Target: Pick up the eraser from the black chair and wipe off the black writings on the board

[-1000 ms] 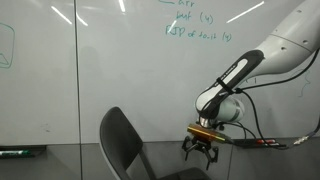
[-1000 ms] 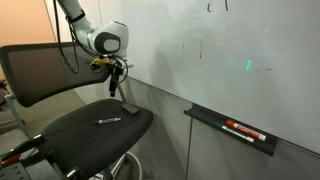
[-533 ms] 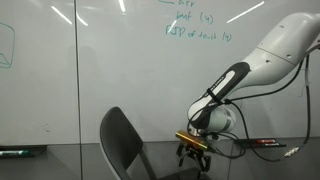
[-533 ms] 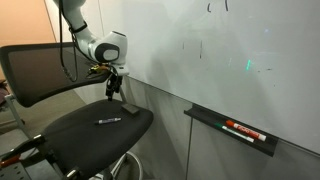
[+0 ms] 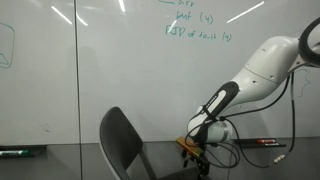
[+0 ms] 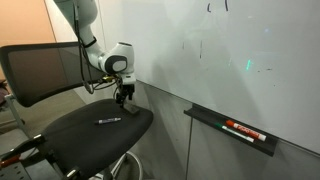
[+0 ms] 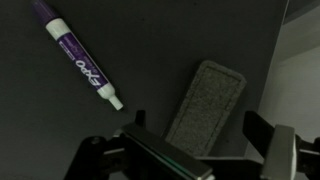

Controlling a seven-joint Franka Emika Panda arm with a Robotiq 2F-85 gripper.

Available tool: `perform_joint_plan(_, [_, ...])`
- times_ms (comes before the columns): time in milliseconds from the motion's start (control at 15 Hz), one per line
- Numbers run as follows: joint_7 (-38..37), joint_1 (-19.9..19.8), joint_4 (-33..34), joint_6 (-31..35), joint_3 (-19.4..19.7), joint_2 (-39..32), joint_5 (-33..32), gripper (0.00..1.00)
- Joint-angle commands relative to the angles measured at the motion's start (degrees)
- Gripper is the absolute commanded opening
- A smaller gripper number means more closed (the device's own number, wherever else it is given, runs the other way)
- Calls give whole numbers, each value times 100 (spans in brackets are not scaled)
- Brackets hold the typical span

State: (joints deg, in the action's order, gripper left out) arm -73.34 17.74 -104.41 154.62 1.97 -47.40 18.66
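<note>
The robot's gripper should next grab the eraser (image 7: pixel 205 105) across its long sides near one of its ends, so the eraser's narrow width fits between the open fingers.
The eraser (image 7: pixel 205 105), a dark block with a grey felt face, lies on the seat of the black chair (image 6: pixel 85 135). In the wrist view my gripper (image 7: pixel 198 120) is open, with one finger on each side of the eraser and just above it. In both exterior views the gripper (image 6: pixel 124 97) (image 5: pixel 195 160) hangs low over the seat's back edge, close to the board (image 6: pixel 230 80). Faint black writings (image 6: pixel 200 47) show on the board. The chair's backrest (image 5: pixel 122 145) hides the seat in an exterior view.
A purple marker (image 7: pixel 78 55) (image 6: pixel 108 121) lies on the seat beside the eraser. A tray with red and green markers (image 6: pixel 243 130) hangs under the board. Green handwriting (image 5: pixel 195 25) is high on the board. The chair's backrest (image 6: pixel 40 70) rises on the left side of the seat, square to the board.
My gripper has come down and slightly sideways along the board, from well above the seat to just over the eraser. The marker and the eraser have not moved.
</note>
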Motion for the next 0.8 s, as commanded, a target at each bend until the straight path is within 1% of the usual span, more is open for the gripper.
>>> perform_joint_plan(0, [-644, 253, 447, 55, 282, -404, -285, 100])
perform_joint_plan(267, [-1026, 414, 759, 69, 488, -682, -636, 100])
perform_joint_plan(600, [-1307, 457, 1012, -20, 546, -881, -852, 100])
perform_joint_plan(667, [-1337, 459, 1032, -11, 562, -908, -889, 92])
perform_joint_plan(733, [-1365, 447, 1051, -4, 549, -928, -895, 74])
